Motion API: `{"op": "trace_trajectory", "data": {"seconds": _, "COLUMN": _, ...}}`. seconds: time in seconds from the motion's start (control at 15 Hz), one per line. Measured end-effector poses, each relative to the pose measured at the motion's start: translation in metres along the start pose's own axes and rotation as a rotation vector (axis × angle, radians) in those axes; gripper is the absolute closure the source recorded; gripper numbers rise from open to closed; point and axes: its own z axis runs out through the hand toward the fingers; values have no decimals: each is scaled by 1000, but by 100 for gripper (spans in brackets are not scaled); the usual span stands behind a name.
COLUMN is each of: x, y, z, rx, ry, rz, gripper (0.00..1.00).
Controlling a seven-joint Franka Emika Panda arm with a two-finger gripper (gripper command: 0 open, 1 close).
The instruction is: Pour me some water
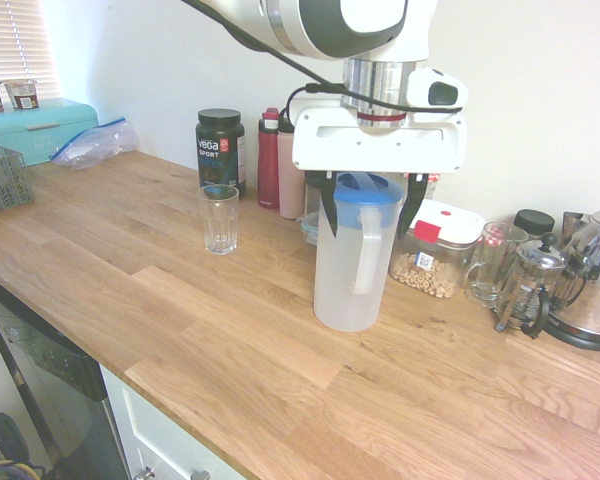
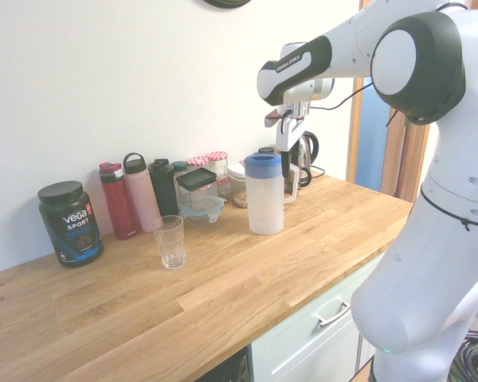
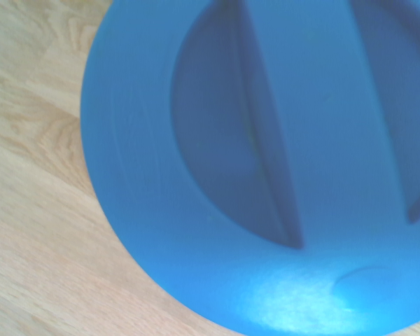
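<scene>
The gripper needs to pick up the pitcher by its narrow side handle (image 2: 295, 185) next, since the pitcher's round body (image 2: 265, 203) is too wide for the robot's fingers to span. It can then pour.
The water is known by its tall frosted pitcher (image 1: 352, 270) (image 2: 264, 203) with a round blue lid (image 3: 266, 161) and a side handle; no liquid shows through it. It stands upright mid-counter. My gripper (image 1: 371, 206) (image 2: 285, 157) hangs straight over it, open, with one dark finger (image 1: 327, 208) on each side of the lid. Whether the fingers touch the pitcher I cannot tell. A small clear drinking glass (image 1: 218, 218) (image 2: 170, 241) stands empty on the counter, apart from the pitcher. The lid fills the wrist view.
Along the wall stand a black Vega tub (image 1: 220, 148), bottles (image 1: 280, 160), a clear box of nuts (image 1: 435, 250), a French press (image 1: 528, 285) and a kettle (image 1: 595, 290). A teal box (image 1: 35, 125) sits at the far end. The counter's front edge (image 1: 130, 375) is close.
</scene>
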Motion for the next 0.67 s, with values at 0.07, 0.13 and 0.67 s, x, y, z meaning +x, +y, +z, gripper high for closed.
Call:
{"op": "trace_trajectory", "data": {"seconds": 0.07, "x": -1, "y": 1, "z": 4, "rx": 0, "ry": 1, "rz": 4, "gripper": 100}}
{"op": "trace_trajectory", "data": {"seconds": 0.13, "x": -1, "y": 1, "z": 7, "rx": 0, "ry": 3, "rz": 7, "gripper": 100}}
{"op": "trace_trajectory", "data": {"seconds": 0.67, "x": -4, "y": -8, "z": 15, "rx": 8, "ry": -9, "rz": -2, "gripper": 100}}
